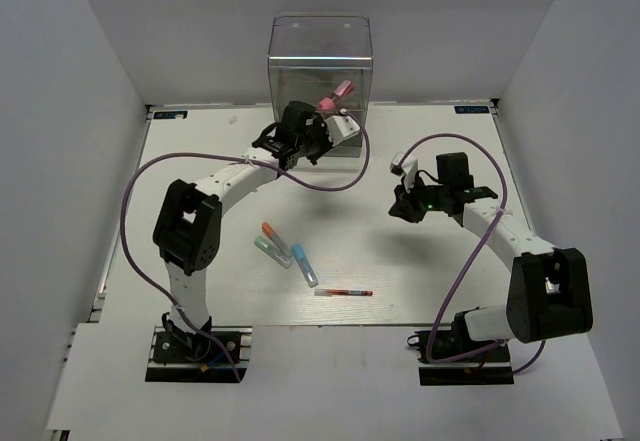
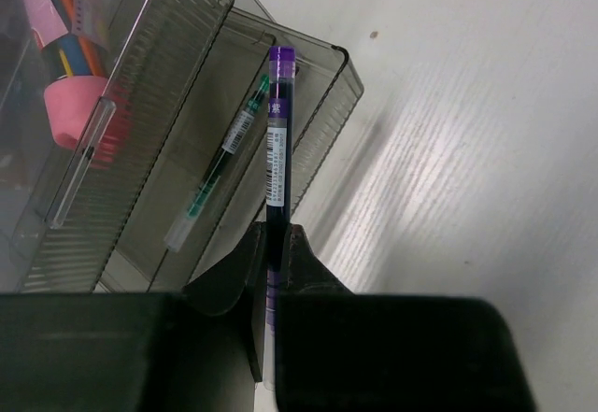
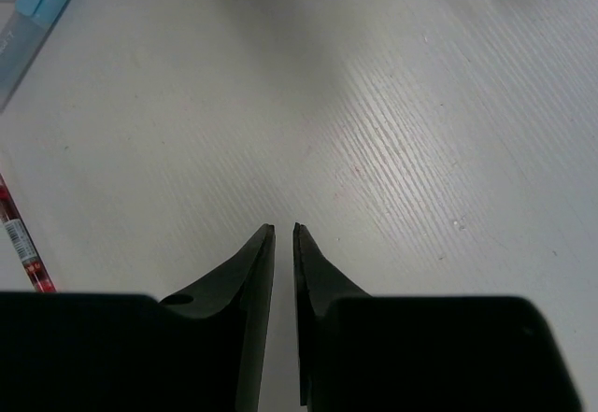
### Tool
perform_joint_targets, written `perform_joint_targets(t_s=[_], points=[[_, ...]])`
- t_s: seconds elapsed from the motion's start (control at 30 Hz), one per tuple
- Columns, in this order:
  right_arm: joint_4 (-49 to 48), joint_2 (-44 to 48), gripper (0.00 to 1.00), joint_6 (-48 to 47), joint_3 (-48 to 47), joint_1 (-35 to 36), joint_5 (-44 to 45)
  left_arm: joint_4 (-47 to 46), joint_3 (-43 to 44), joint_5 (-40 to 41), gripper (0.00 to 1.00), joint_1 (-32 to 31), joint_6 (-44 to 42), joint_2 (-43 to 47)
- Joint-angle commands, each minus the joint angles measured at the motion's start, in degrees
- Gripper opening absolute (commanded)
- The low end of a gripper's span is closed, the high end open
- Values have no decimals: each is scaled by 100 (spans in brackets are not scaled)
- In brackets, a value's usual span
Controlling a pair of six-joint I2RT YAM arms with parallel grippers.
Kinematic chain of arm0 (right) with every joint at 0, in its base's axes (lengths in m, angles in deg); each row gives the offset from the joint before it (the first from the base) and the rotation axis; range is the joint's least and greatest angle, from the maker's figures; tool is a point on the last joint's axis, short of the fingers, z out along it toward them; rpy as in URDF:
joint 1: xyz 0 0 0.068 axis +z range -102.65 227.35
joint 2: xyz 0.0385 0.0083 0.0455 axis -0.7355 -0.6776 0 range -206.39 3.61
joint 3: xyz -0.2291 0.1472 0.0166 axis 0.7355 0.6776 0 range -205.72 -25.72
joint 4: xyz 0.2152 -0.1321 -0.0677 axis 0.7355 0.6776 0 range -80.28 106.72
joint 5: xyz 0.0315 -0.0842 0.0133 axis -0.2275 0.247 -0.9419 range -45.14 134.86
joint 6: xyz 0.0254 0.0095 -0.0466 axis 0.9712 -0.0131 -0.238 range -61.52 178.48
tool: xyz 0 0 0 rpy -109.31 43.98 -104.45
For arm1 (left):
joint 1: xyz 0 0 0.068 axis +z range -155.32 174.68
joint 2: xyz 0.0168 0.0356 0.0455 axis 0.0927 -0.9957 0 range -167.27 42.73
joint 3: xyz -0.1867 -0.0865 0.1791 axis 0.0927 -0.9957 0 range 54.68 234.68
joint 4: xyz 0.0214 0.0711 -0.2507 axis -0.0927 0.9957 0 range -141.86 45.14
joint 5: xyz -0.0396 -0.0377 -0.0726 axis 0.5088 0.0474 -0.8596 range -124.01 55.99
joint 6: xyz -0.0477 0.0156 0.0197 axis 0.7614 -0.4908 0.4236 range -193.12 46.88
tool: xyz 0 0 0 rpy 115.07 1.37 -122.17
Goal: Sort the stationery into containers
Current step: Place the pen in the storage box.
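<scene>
My left gripper should keep holding the dark pen and move about 7 cm outward and about 2 cm to the left first, then let go: only the pen's purple end is over the drawer, so opening now would leave it across the drawer's rim.
The tall transparent box [image 1: 320,56] stands at the back centre, its grey-tinted drawers [image 2: 322,104] pulled out in steps. My left gripper [image 1: 322,133] is right in front of it. In the left wrist view the left gripper [image 2: 277,234] is shut on a dark pen with a purple cap [image 2: 278,141], which points over the drawers. A green pen [image 2: 220,164] lies in a middle drawer. A chunky pink piece [image 2: 75,108] sits in the upper one. My right gripper [image 3: 283,230] is shut and empty above bare table, at mid-right in the top view [image 1: 405,201].
On the table between the arms lie an orange-capped marker [image 1: 272,232], a teal-capped one [image 1: 268,249], a blue-capped one [image 1: 303,263] and a thin red pen [image 1: 343,292]. The blue-capped marker [image 3: 33,10] and the red pen [image 3: 19,244] also show left of the right gripper.
</scene>
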Motion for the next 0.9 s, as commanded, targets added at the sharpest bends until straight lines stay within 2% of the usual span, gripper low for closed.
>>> perform_joint_targets(t_s=[0.0,0.33,0.6,0.67,0.8,0.87], points=[[176,131,20,-184,-64,10,-231,-239,291,60,0,43,-473,-81],[334,52,20,-299,-55,10,-284,-547,889,201,0,219,-887,-512],[369,-27,25,-325,-160,44,-319,-898,670,455,2,272,-1116,-705],[387,-62,25,-360,-195,53,-345,-986,670,587,6,325,-1116,-758],[492,-80,32,-597,-240,80,-372,-1258,565,798,18,325,-1063,-820],[615,-80,44,-912,-248,115,-503,-1312,503,799,27,325,-1063,-820]])
